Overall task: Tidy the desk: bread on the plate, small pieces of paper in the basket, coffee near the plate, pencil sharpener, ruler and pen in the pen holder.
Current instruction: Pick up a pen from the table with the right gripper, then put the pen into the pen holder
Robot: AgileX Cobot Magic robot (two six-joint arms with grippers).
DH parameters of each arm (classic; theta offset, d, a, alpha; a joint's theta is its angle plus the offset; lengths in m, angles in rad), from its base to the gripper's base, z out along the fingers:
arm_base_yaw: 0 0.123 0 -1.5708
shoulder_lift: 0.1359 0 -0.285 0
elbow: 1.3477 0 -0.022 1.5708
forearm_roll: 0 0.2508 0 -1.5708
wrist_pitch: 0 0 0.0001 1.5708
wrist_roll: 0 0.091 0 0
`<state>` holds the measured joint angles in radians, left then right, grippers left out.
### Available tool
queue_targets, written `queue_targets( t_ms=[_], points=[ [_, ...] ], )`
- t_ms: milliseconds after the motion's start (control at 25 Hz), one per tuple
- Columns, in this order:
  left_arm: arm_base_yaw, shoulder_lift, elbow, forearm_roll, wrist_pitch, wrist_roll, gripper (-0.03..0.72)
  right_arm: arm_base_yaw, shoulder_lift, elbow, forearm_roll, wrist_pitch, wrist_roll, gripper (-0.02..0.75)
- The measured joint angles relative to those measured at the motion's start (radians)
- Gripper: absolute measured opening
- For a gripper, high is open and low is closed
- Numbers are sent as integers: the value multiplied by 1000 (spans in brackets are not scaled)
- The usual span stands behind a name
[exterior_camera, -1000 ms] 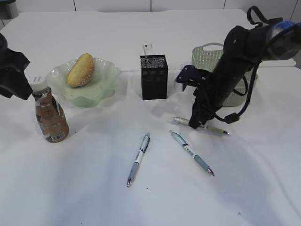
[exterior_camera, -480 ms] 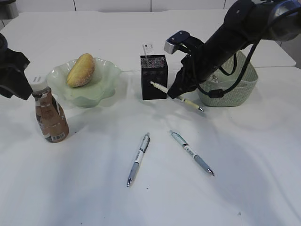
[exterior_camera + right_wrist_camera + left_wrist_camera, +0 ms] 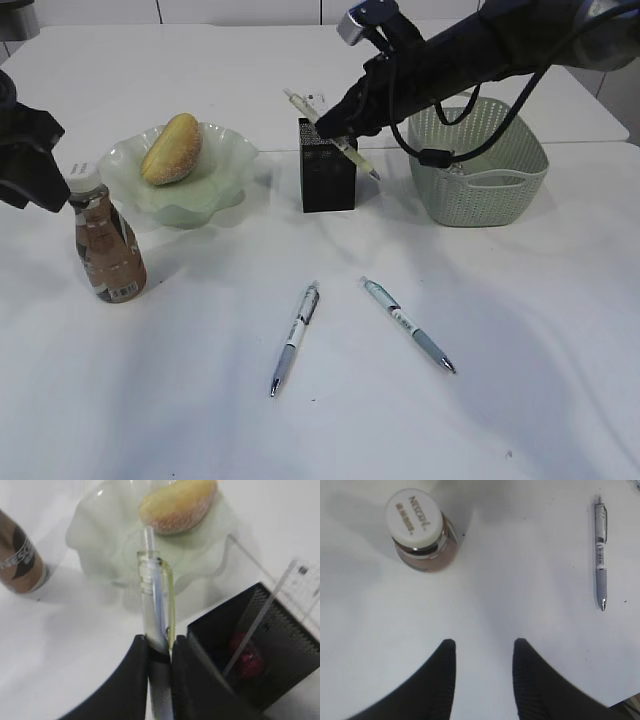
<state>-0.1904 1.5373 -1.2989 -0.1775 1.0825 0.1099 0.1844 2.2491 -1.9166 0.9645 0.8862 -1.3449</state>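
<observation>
My right gripper needs to move about 8 cm across, toward the holder's opening, and about 2 cm down to bring the pen's lower end inside the holder's rim before letting go, as the pale pen (image 3: 352, 150) slants across the black holder, its lower end outside the holder's rim.
My right gripper (image 3: 338, 128) is shut on a pale pen (image 3: 352, 150), holding it tilted over the black mesh pen holder (image 3: 327, 175). The right wrist view shows the fingers (image 3: 131, 680) clamped on the pen (image 3: 155, 595) beside the holder's open top (image 3: 260, 645). Inside the holder leans the clear ruler (image 3: 295, 582), above a small red thing I cannot identify. The bread (image 3: 172, 148) lies on the plate (image 3: 215, 190). The coffee (image 3: 105, 245) stands left of the plate. My left gripper (image 3: 484, 641) hovers open and empty near the coffee (image 3: 415, 520). No small pieces of paper show.
Two more pens (image 3: 295, 338) (image 3: 408, 324) lie on the desk (image 3: 520, 400) in front of the holder; one shows in the left wrist view (image 3: 600, 555). The pale green basket (image 3: 480, 165) stands right of the holder, under my right arm.
My right gripper has lifted the pale pen off the desk and carried it up and left, from beside the basket to above the pen holder. The left arm has stayed still.
</observation>
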Motion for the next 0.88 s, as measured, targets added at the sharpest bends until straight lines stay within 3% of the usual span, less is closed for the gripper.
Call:
queue_targets(
  t_ms=[160,200,320,360,600,880],
  points=[
    [0,0,0,-4,0,0,264,0,0,-2,68,-51,-58,90],
    [0,0,0,-4,0,0,264,0,1,-2,158,-113,-149,90],
    [0,0,0,-8,0,0,260,0,1,-2,221,-149,-213,90],
    [0,0,0,-9,0,0,258,0,1,-2,298,-178,-289,90],
    [0,0,0,-12,-2,0,256,0,34,-2,539,-206,-490,90],
    [0,0,0,-15,-2,0,250,0,75,-2,731,-214,-661,90]
  ],
)
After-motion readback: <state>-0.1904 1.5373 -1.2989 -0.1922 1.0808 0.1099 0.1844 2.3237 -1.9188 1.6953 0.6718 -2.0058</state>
